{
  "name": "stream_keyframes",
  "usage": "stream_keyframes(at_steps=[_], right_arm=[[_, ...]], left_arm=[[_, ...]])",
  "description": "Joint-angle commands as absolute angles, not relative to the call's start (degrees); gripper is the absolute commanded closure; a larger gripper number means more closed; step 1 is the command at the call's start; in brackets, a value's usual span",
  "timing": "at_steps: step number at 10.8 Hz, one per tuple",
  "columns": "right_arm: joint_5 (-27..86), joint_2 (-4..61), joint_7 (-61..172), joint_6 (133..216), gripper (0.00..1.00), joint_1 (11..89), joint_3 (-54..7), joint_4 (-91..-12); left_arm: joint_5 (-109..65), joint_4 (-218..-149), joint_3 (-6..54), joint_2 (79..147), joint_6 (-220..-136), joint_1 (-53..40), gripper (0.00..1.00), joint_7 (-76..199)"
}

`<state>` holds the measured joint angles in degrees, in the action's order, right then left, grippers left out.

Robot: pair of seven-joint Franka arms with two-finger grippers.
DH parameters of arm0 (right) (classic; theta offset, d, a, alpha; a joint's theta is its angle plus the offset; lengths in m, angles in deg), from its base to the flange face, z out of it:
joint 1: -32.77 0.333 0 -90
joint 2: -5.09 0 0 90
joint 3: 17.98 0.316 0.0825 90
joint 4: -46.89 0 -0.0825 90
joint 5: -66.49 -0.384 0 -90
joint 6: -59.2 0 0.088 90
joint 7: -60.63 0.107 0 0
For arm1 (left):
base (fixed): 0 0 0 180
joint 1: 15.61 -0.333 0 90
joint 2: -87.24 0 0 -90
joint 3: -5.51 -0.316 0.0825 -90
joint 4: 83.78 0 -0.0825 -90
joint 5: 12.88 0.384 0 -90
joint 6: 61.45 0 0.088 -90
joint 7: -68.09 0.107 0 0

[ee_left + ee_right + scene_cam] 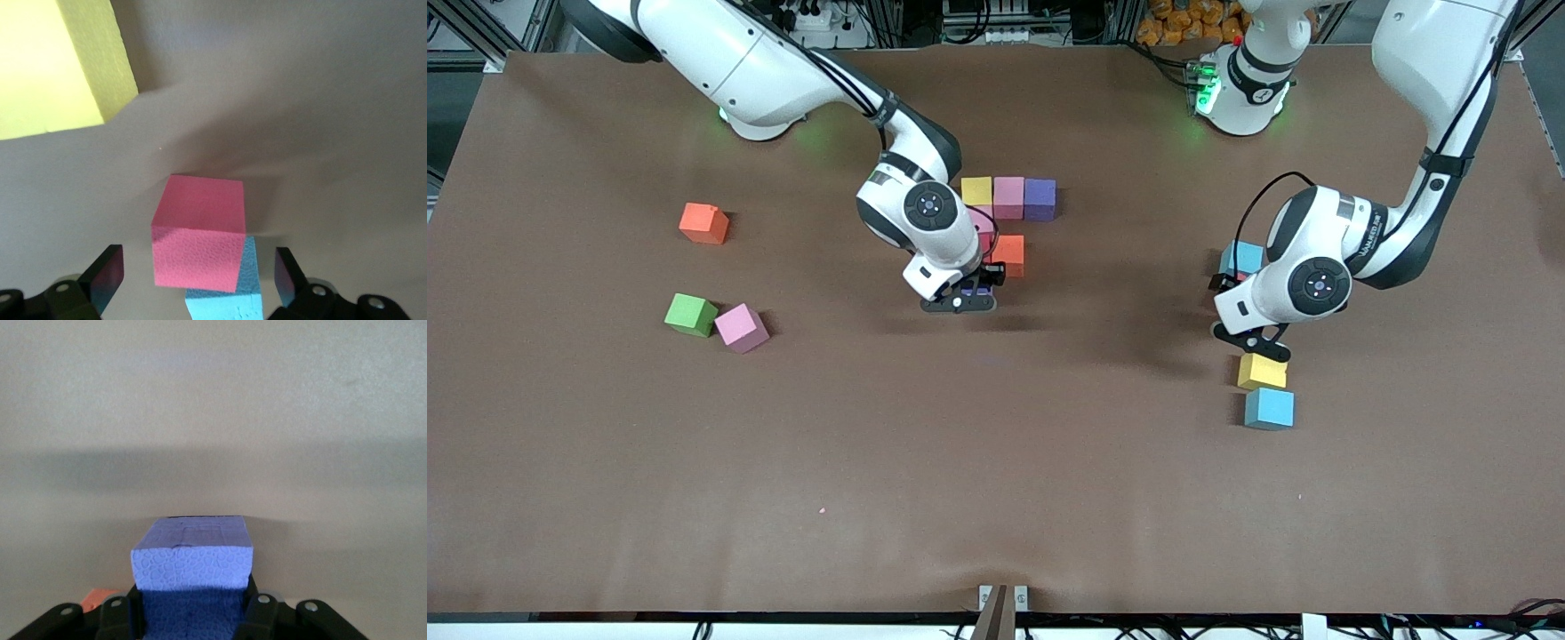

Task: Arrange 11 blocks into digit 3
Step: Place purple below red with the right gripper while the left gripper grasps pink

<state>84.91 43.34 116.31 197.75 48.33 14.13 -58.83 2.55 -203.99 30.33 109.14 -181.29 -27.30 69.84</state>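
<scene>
I am not ready to close my left gripper yet: its fingers are above the pinkish-red block (199, 230), so I need to lower it first and then close it.
Three blocks form a row: yellow (976, 190), pink (1008, 196), purple (1040, 198). An orange block (1010, 253) lies nearer the camera, and a pink one beside it is mostly hidden by the right arm. My right gripper (964, 300) (192, 615) hovers just past the orange block, shut on a purple block (192, 565). My left gripper (1252, 336) (198, 275) is open, its fingers (105, 277) on either side of a pinkish-red block (199, 230) that touches a light blue block (227, 300) (1241, 258). A yellow block (1263, 371) (47, 67) and another light blue block (1269, 408) lie nearer the camera.
Toward the right arm's end of the table lie a loose orange block (703, 223), a green cube (690, 315) and a pink block (742, 328) touching it. The brown table (996, 462) spreads wide toward the camera.
</scene>
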Motion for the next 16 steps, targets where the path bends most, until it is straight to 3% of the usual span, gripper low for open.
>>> stream_keyframes(at_steps=[1,16], right_arm=[[86.26,40.07,118.19,198.51,0.72,47.62,14.8,-62.18],[91.1,42.8,123.91,202.38,0.73,49.99,13.4,-62.01]], left_arm=[[3.91,-207.17,31.35,107.45,-183.62,-30.2,0.0,72.75],[4.7,-209.55,31.18,109.56,-187.57,-29.85,0.0,72.05]])
